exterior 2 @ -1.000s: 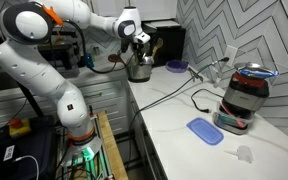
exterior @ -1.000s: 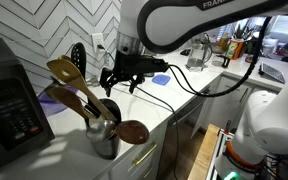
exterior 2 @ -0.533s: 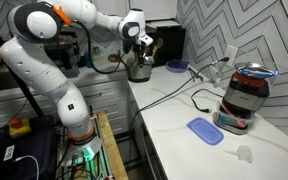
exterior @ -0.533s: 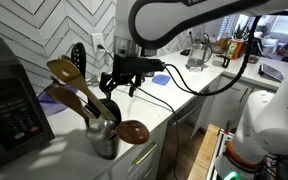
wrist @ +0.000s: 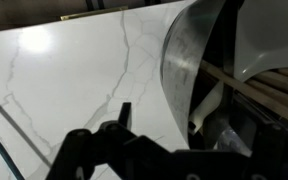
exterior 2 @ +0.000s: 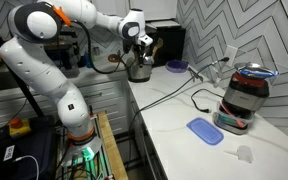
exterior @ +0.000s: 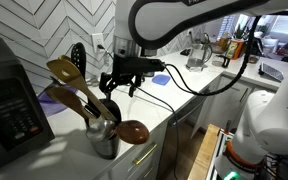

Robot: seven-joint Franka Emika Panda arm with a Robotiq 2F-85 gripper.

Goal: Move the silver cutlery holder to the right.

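Observation:
My gripper's fingers are above the holder's rim, so it isn't time to close yet. My gripper needs to go down first and then close on the holder's side.
The silver cutlery holder (exterior: 105,141) is a shiny metal cup with brown wooden spoons (exterior: 69,80) and black utensils sticking out. It stands on the white marble counter beside a black appliance, and also shows in the other exterior view (exterior 2: 139,71). My gripper (exterior: 120,86) hangs open just above and behind the holder, among the utensil handles (exterior 2: 141,44). In the wrist view the holder's metal wall (wrist: 189,60) fills the right side. One finger (wrist: 122,112) stands outside the wall. The other finger is lost in the dark inside. The gripper (wrist: 179,122) holds nothing.
A black appliance (exterior: 9,105) stands close beside the holder. A purple bowl (exterior 2: 175,66), a corded black and red appliance (exterior 2: 242,97) and a blue lid (exterior 2: 205,131) lie further along the counter. The counter's front edge (exterior: 149,135) is near the holder.
The arm's upper links shifted slightly a second ago. The gripper edged closer over the holder and has since stayed still. The holder has not moved.

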